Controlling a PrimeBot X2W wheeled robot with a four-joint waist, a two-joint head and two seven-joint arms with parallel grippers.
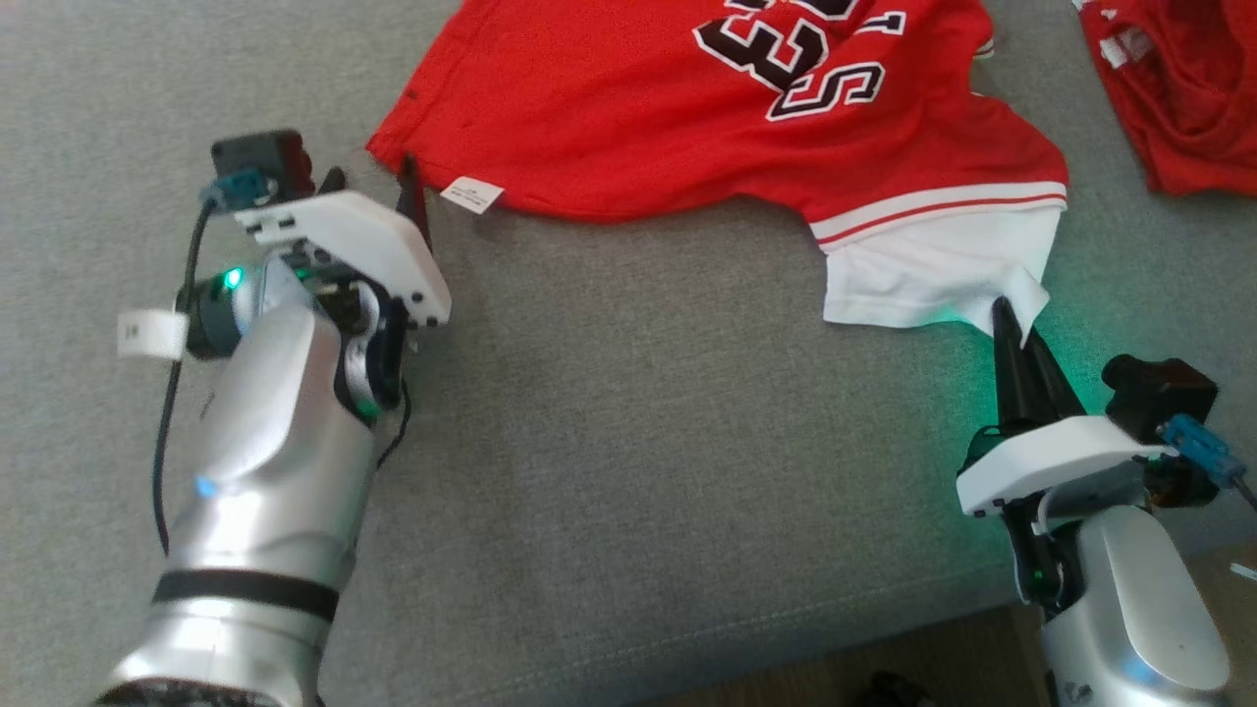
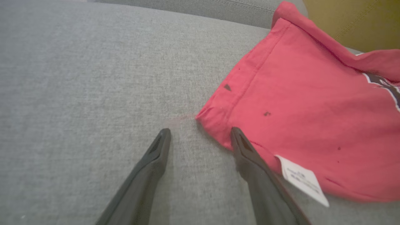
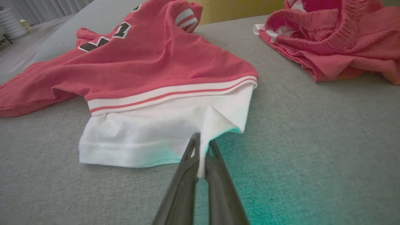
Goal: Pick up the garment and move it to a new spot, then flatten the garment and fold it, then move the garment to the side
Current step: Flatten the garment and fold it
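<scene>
The robot's left gripper should next grab the jersey by its hem corner [image 1: 391, 145], because the hem puckers up there while the jersey's red body [image 1: 577, 118] lies flat on the cushion.
The garment [image 1: 638, 108] is a red jersey with black-and-white lettering and a white sleeve, spread over the grey cushion. My right gripper [image 1: 1007, 316] is shut on the hem of the white sleeve [image 3: 162, 131], a fold of cloth pinched between its fingers [image 3: 203, 145]. My left gripper [image 2: 200, 132] stands open at the jersey's near left corner [image 2: 218, 125]. Its right finger [image 2: 247, 150] lies on the red hem beside a white label [image 2: 301, 179], while the left finger rests on bare cushion.
A second red garment [image 1: 1178, 88] lies bunched at the far right, also seen as crumpled red cloth [image 3: 337, 47] beyond the sleeve. The grey cushion's front edge [image 1: 786, 628] runs below the grippers, with floor past it.
</scene>
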